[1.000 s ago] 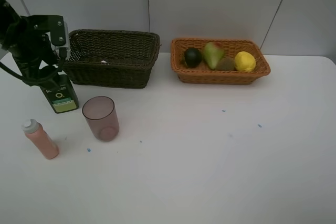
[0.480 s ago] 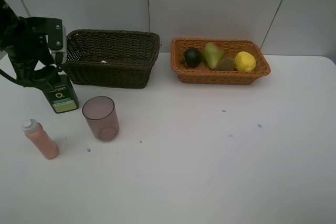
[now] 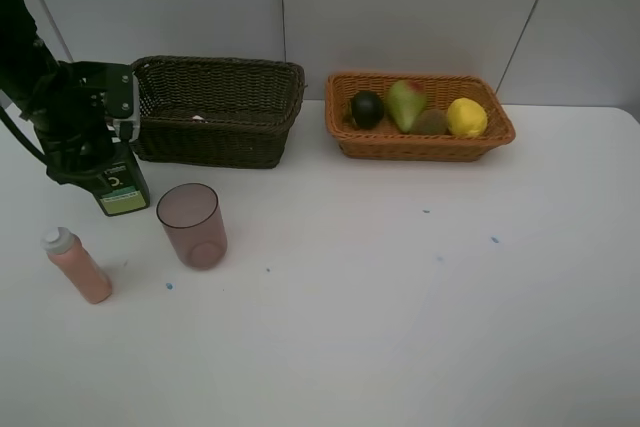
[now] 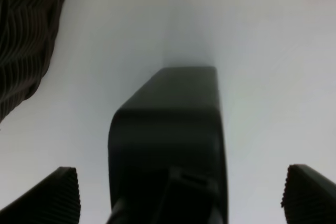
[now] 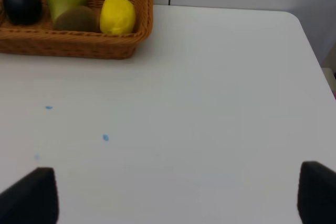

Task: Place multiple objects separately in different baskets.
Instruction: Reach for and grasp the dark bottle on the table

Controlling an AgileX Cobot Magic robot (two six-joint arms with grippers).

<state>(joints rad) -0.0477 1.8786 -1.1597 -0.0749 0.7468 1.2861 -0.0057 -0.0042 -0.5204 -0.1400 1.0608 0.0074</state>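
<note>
My left gripper grabs the dark green bottle by its upper end above the label (image 3: 118,161) (image 4: 168,182) next, to place it in the dark brown basket.
My left gripper (image 3: 92,159) hangs over the dark green bottle (image 3: 121,188), which stands upright in front of the dark brown basket (image 3: 220,66). In the left wrist view the bottle (image 4: 168,129) lies between the wide-apart fingertips (image 4: 60,195) of the open gripper (image 4: 184,196). The pinkish cup (image 3: 190,224) and the pink white-capped bottle (image 3: 77,265) stand nearby. In the orange-tan basket (image 3: 420,148) lie a dark green fruit (image 3: 367,108), a pear (image 3: 404,103), a kiwi (image 3: 431,122) and a lemon (image 3: 466,116). My right gripper (image 5: 175,192) is open over bare table.
A small pale item (image 3: 197,118) shows inside the dark basket, whose wall (image 4: 23,35) is close to the left gripper. The right wrist view shows the orange basket (image 5: 73,45) with its fruit and the white table's far edge (image 5: 310,40).
The left arm has come down and shifted slightly right, covering more of the dark green bottle. Everything else stays put.
</note>
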